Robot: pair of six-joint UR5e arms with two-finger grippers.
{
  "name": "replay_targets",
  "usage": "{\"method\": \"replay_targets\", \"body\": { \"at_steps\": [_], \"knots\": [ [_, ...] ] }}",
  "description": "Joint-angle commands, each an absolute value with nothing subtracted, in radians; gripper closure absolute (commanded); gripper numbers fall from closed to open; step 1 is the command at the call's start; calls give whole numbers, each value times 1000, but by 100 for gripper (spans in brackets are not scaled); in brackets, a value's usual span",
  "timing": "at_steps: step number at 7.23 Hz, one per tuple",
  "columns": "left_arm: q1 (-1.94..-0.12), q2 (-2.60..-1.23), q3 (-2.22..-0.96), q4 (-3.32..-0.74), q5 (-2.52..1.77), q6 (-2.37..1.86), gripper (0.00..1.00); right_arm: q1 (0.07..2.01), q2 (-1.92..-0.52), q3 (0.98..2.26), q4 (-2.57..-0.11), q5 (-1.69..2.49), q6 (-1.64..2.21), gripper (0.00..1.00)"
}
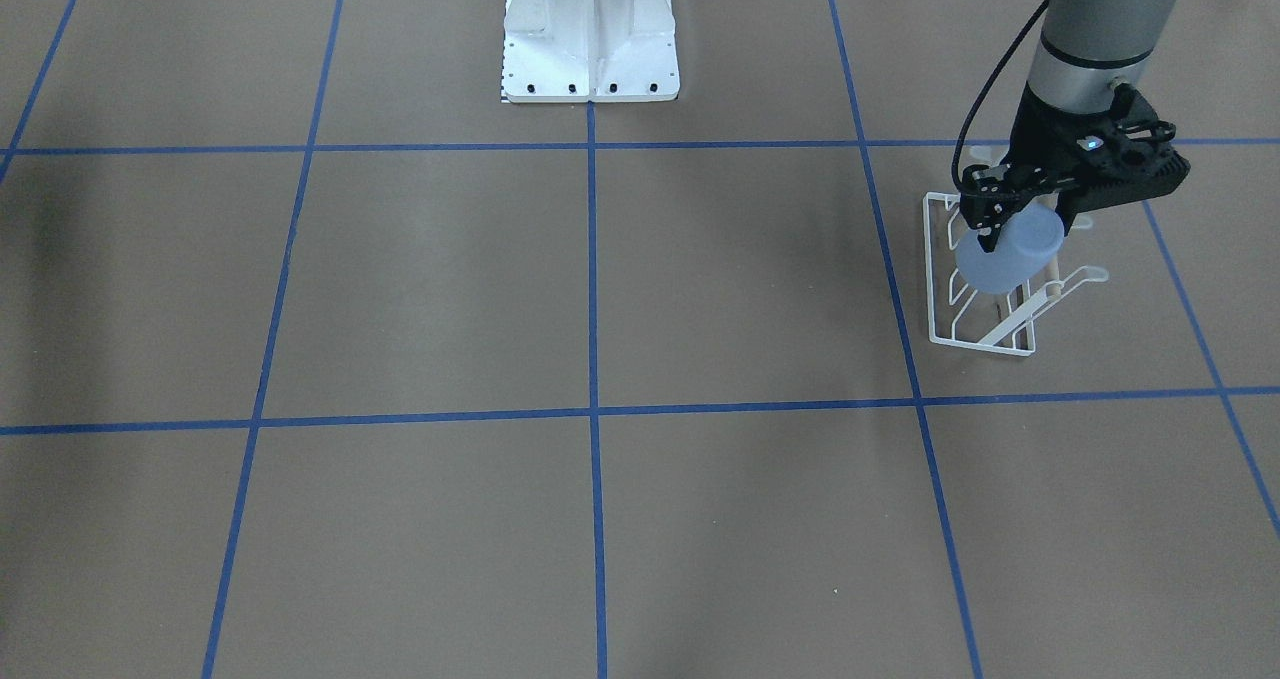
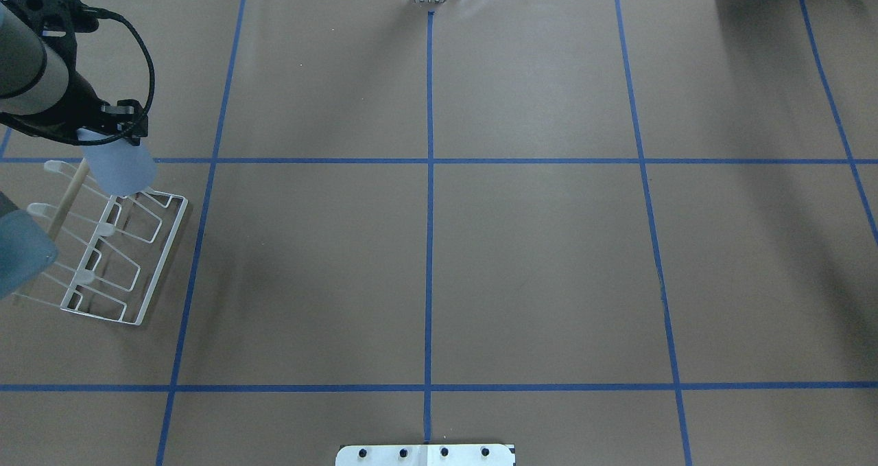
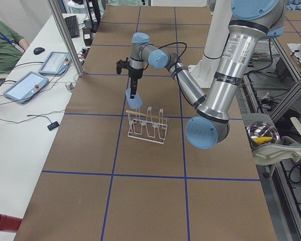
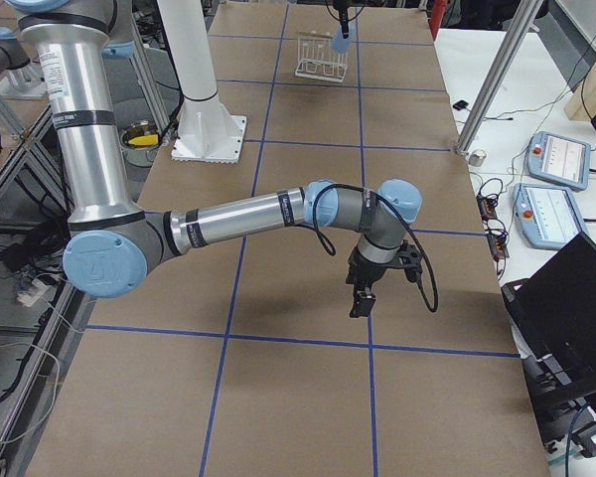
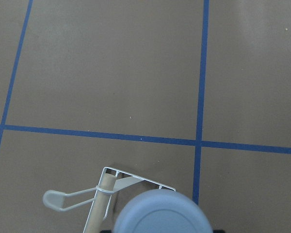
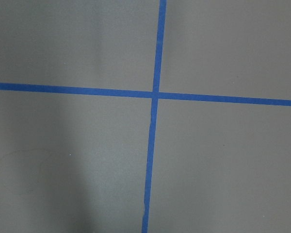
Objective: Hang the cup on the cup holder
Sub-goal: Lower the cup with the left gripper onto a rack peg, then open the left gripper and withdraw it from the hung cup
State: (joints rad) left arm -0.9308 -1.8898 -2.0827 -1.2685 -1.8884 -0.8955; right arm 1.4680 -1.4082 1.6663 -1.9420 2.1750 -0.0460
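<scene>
I should open my left gripper now: the cup [image 1: 1002, 259] is low over the cup holder's wires, next to the cup holder's wooden rod.
The light blue-grey cup [image 1: 1008, 255] is held tilted in my left gripper [image 1: 990, 231], which is shut on it near its base. The cup hangs just above one end of the white wire cup holder [image 1: 985, 331], close to its wooden rod [image 1: 1050, 285]; I cannot tell if they touch. In the overhead view the cup [image 2: 125, 169] sits over the far end of the cup holder [image 2: 140, 294]. The left wrist view shows the cup's base [image 5: 160, 216] and a prong of the cup holder [image 5: 63, 198]. My right gripper [image 4: 362, 298] hovers over bare table far away; I cannot tell whether it is open.
The white robot pedestal [image 1: 590, 49] stands at the table's edge on the robot's side. The brown table is marked with a blue tape grid [image 2: 430, 246]. Tablets and cables lie on the side bench [image 3: 35, 80] beyond the table.
</scene>
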Motion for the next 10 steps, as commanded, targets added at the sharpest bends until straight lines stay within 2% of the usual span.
{"method": "replay_targets", "body": {
  "at_steps": [1, 2, 3, 4, 6, 10],
  "knots": [
    [-923, -1887, -2059, -1272, -1896, -896, 100, 1468, -1408, 1667, -1942, 2175, -46, 0],
    [-917, -1885, -2049, -1284, -1898, -897, 100, 1468, -1408, 1667, -1942, 2175, -46, 0],
    [-916, -1885, -2036, -1284, -1896, -897, 76, 1468, -1408, 1667, -1942, 2175, -46, 0],
    [-913, -1878, -2026, -1287, -1894, -897, 2, 1468, -1408, 1674, -1942, 2180, -46, 0],
    [-910, -1748, -2026, -1496, -1893, -890, 2, 1471, -1405, 1678, -1942, 2186, -49, 0],
    [-972, -1750, -2033, -1491, -1957, -793, 2, 1511, -1396, 1678, -1940, 2200, -57, 0]
  ]
}}
